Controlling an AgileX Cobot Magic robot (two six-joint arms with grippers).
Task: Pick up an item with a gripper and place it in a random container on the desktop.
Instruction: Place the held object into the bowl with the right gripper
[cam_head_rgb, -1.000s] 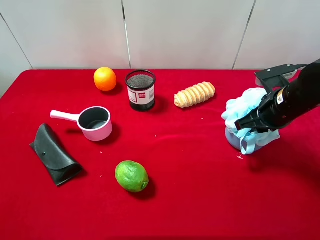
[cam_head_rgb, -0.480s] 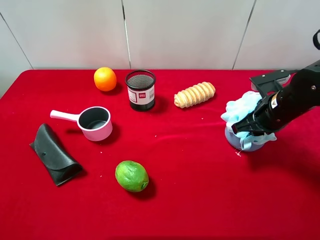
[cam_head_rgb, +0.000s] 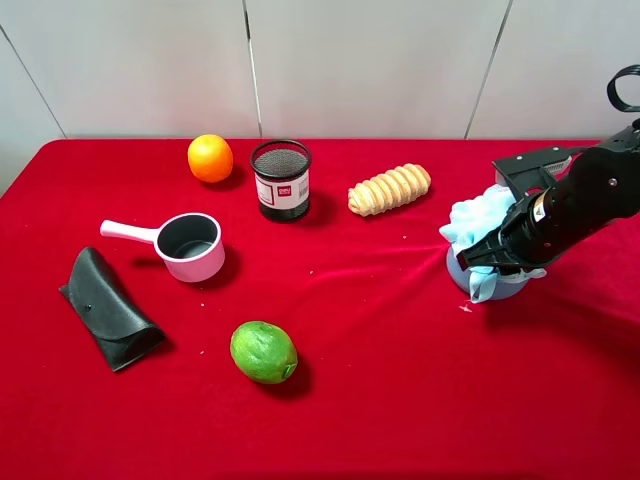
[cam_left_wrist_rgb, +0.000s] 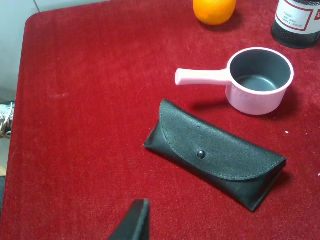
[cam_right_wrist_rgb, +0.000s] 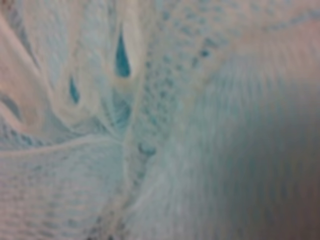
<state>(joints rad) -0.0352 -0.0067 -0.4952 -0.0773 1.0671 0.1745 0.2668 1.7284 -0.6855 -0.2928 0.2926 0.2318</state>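
The light-blue pouf sits inside the rim of the blue bowl and would stay there, so my right gripper should open.
The fluffy light-blue pouf sits pressed into the blue bowl at the right of the red table, and its pale ribbon hangs over the bowl's front rim. My right gripper is down on the pouf from the right and appears shut on it; its jaws are buried in the mesh. The right wrist view is filled with blurred blue mesh. Of my left gripper only one black finger shows in the left wrist view, above the table at the left, holding nothing I can see.
A pink handled pot, a black glasses case and a green lime lie at the left and front. An orange, a black mesh cup and a ribbed bread roll stand at the back.
My right gripper has moved slightly left and down with the pouf, pressing it deeper into the bowl. The hanging ribbon has shortened. The left side is unchanged.
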